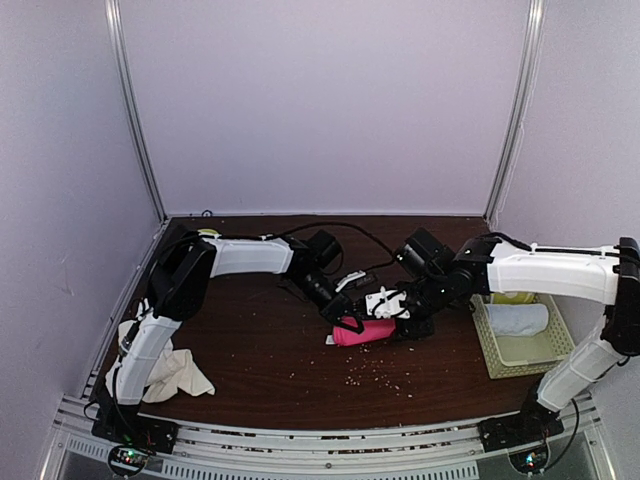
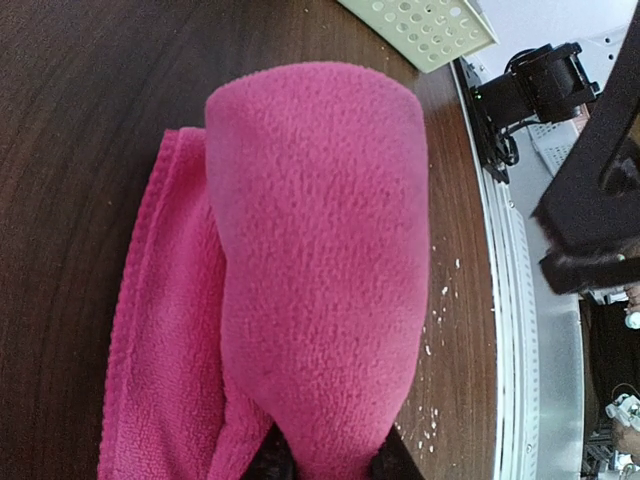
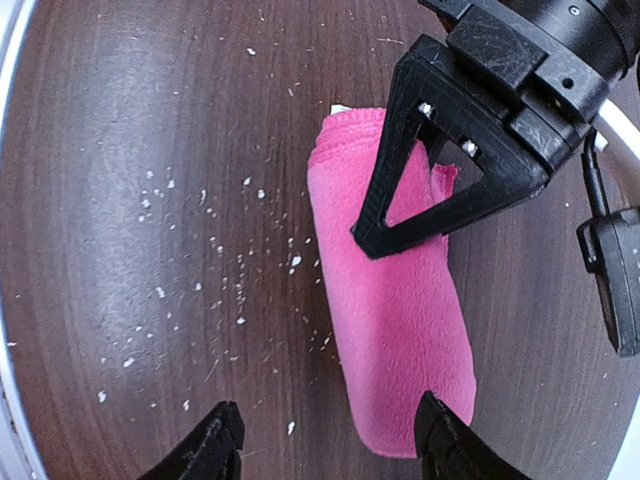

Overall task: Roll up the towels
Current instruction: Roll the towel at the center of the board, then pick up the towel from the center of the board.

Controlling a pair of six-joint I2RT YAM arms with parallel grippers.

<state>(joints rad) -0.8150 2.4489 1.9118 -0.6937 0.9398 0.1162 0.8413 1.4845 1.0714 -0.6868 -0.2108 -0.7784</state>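
Observation:
My right gripper is to grab the pink towel [image 1: 365, 332] next, across its roll, near the roll's middle and close beside my left gripper. The towel can then go into the basket still rolled.
The pink towel [image 1: 365, 332] lies rolled into a short tube at the middle of the table, with a flat tail [image 2: 160, 330] still spread beside the roll [image 2: 320, 230]. My left gripper [image 2: 332, 462] is shut on one end of the roll, a black finger [image 3: 430, 170] pressing across the pink towel [image 3: 390, 330]. My right gripper [image 3: 328, 415] stands open just above the other end, one fingertip over the roll's edge and the other over bare wood. The cream towel [image 1: 170, 372] lies crumpled at the near left, by the left arm's base.
A pale green basket [image 1: 485, 345] at the right edge holds a white towel roll [image 1: 520, 320] and a yellow-green roll [image 1: 512, 297]; its corner [image 2: 420, 25] shows in the left wrist view. Crumbs [image 1: 370, 376] dot the dark wood in front of the roll.

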